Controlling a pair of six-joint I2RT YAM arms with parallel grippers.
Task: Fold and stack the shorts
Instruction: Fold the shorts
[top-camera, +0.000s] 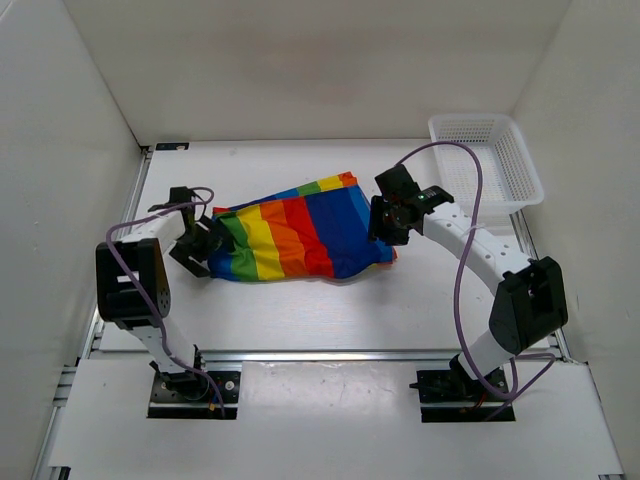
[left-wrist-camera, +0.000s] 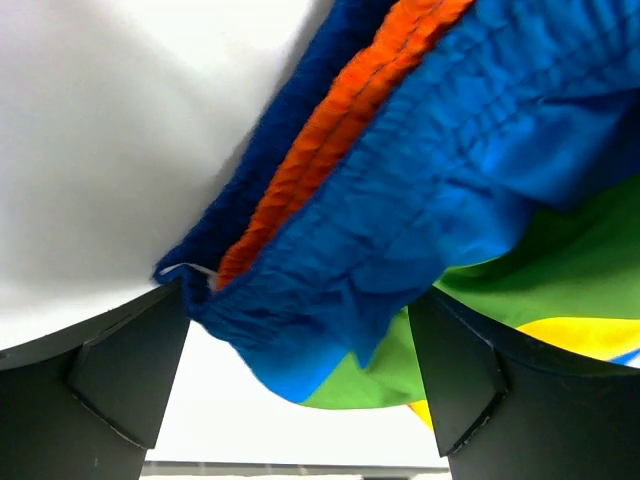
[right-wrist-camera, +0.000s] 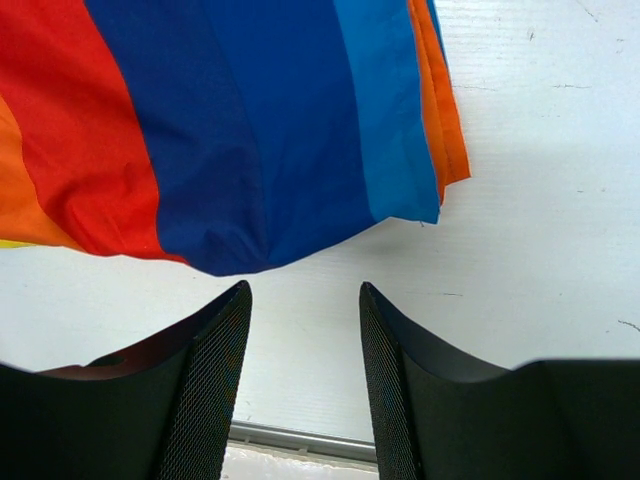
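Observation:
My left gripper grabs the near corner of the gathered blue waistband next, to fold the rainbow-striped shorts (top-camera: 300, 235) toward the hems.
The rainbow-striped shorts (top-camera: 300, 235) lie bunched on the white table (top-camera: 330, 310), between the two arms. My left gripper (top-camera: 203, 250) is at their left end. In the left wrist view it (left-wrist-camera: 300, 295) is open wide, with the gathered blue and orange waistband (left-wrist-camera: 400, 200) between the fingers (left-wrist-camera: 130, 370), unclamped. My right gripper (top-camera: 386, 222) is at the shorts' right edge. In the right wrist view it (right-wrist-camera: 305, 290) is open and empty, its tips just short of the dark blue hem (right-wrist-camera: 250, 180).
A white mesh plastic basket (top-camera: 485, 160) stands at the back right corner. White walls close in the table on the left, back and right. A metal rail (top-camera: 330, 352) runs along the near edge.

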